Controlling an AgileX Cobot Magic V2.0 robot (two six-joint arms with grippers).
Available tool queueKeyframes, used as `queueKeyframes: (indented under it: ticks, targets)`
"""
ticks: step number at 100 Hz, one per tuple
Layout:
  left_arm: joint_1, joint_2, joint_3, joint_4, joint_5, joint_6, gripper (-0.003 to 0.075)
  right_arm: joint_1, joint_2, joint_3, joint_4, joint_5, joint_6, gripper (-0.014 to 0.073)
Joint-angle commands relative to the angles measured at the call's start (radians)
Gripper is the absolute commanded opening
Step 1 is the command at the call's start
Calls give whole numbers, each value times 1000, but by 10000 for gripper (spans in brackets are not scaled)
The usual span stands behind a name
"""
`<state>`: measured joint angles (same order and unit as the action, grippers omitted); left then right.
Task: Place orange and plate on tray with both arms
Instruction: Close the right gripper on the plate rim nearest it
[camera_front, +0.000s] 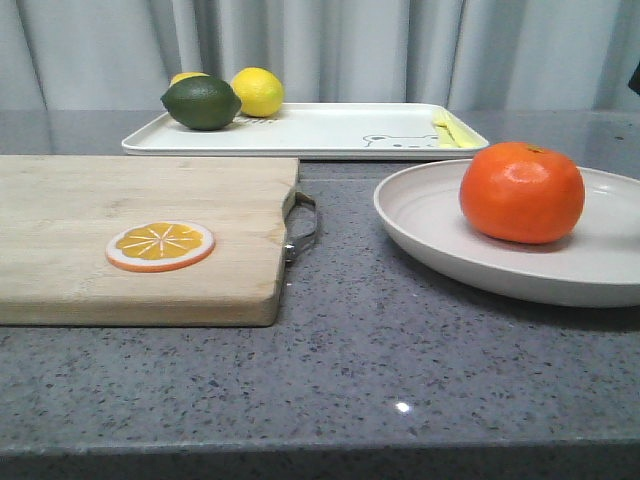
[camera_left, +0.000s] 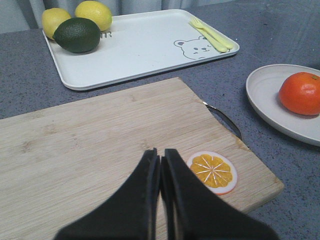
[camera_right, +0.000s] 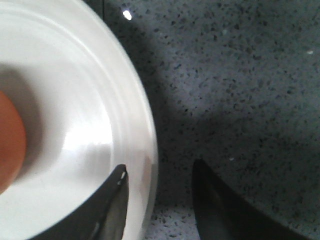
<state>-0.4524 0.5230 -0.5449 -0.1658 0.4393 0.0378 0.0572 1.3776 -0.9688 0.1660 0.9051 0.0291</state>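
The robot's right gripper should close on the plate's rim (camera_right: 145, 165) now: its fingers are on either side, one over the grey counter, so they would hold the plate's rim.
The orange (camera_front: 522, 192) rests inside the off-white plate (camera_front: 430, 240) on the right of the grey counter. Both also show in the left wrist view, the orange (camera_left: 301, 93) on the plate (camera_left: 265, 97). The white tray (camera_front: 330, 130) with the bear drawing lies at the back. My left gripper (camera_left: 161, 154) hangs shut over the wooden cutting board (camera_left: 90, 145), with nothing between its fingers. My right gripper (camera_right: 159, 170) stands open astride the plate's rim (camera_right: 145, 165), one finger over the inside, the other over the counter. The orange (camera_right: 10, 150) sits at that view's edge.
The tray holds a green avocado (camera_front: 202, 103), a yellow lemon (camera_front: 258, 91) with another beside it, and a yellow fork (camera_front: 450, 128). A flat orange slice (camera_front: 160, 246) lies on the cutting board (camera_front: 130, 240), whose metal handle (camera_front: 303, 228) faces the plate.
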Motion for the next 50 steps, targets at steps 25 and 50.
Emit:
queueKeyframes:
  ticks: [25, 50]
  targets:
    - [1, 3, -29, -4, -69, -7, -19, 4, -6, -33, 10, -20, -13, 202]
    - [1, 3, -29, -4, -69, -7, -19, 3, -6, -33, 10, -24, -13, -63]
